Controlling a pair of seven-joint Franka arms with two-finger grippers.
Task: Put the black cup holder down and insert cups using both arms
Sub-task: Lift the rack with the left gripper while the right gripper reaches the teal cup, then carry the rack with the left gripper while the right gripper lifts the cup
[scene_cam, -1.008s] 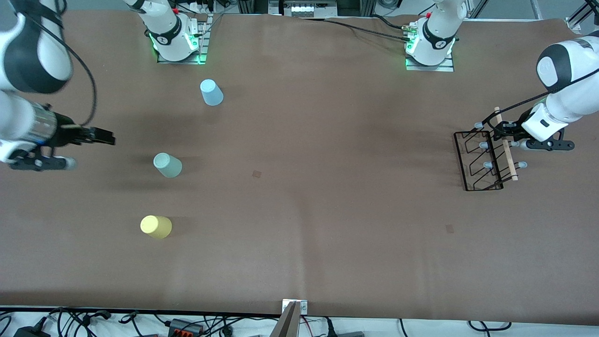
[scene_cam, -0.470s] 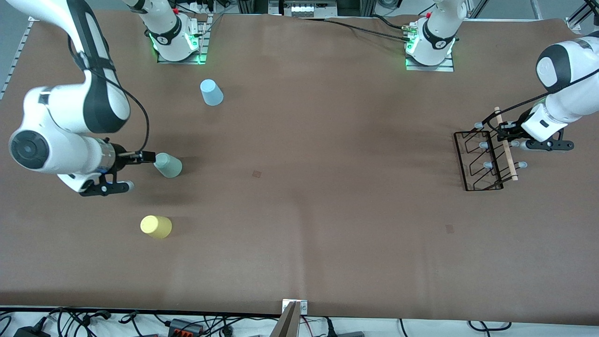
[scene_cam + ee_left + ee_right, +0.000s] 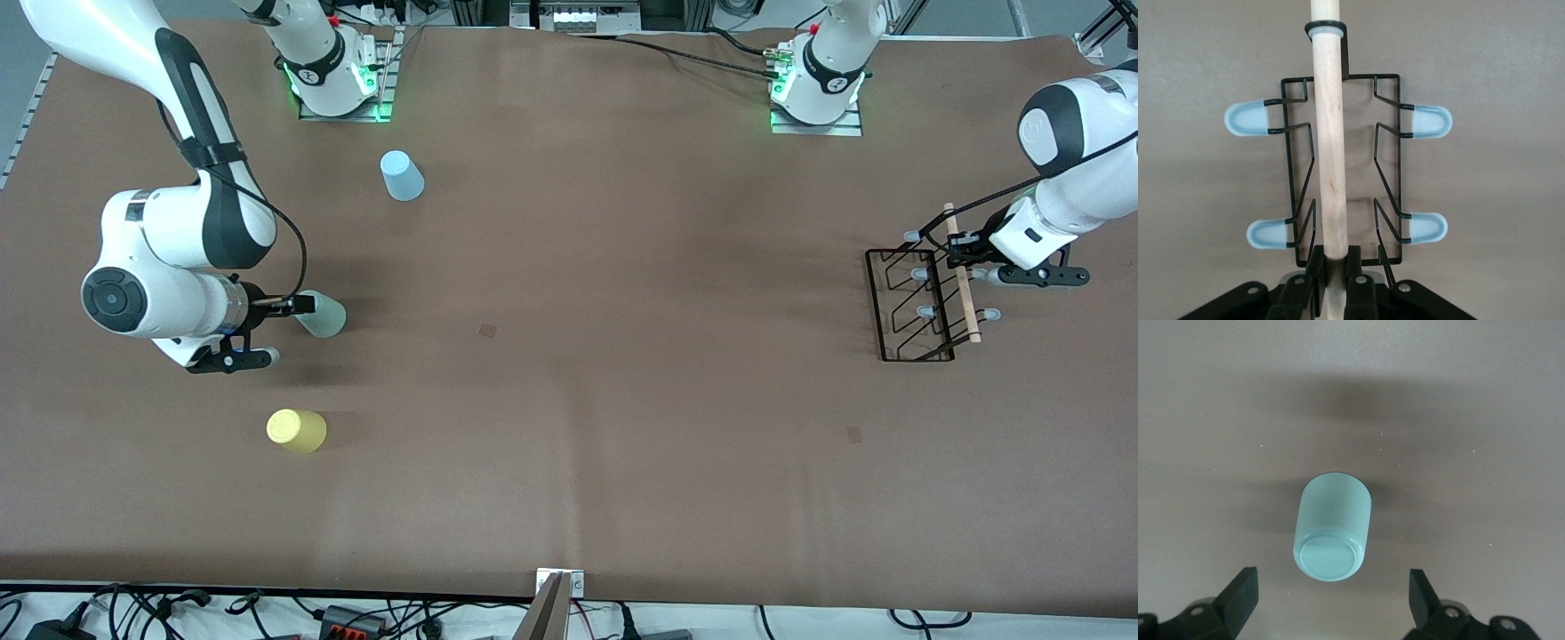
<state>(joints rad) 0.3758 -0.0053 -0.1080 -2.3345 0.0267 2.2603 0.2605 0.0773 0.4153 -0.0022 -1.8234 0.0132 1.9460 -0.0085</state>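
My right gripper grabs the mint green cup by its closed bottom next, so the cup's opening stays free to slide over a cup holder peg [image 3: 925,311].
The black cup holder [image 3: 916,307] stands at the left arm's end of the table, with pale-tipped pegs [image 3: 1431,121] sticking out on both sides. My left gripper [image 3: 956,250] [image 3: 1336,257] is shut on one end of its wooden rod [image 3: 963,289] [image 3: 1329,153]. The mint green cup [image 3: 324,316] [image 3: 1331,527] is at the right arm's end, its closed base facing my right gripper [image 3: 302,305] [image 3: 1333,587]. That gripper is open, its fingers wide on either side and short of the cup, touching nothing. A yellow cup [image 3: 298,431] sits nearer the camera. A light blue cup [image 3: 402,176] sits farther back.
The brown table [image 3: 578,356] stretches bare between the cups and the cup holder. The arm bases [image 3: 338,76] [image 3: 818,84] are bolted along the back edge. Cables lie off the table's front edge [image 3: 356,613].
My right arm swung in from the table's end and brought its open gripper up to the mint green cup. My left gripper closed on the wooden rod; the cup holder barely shifted.
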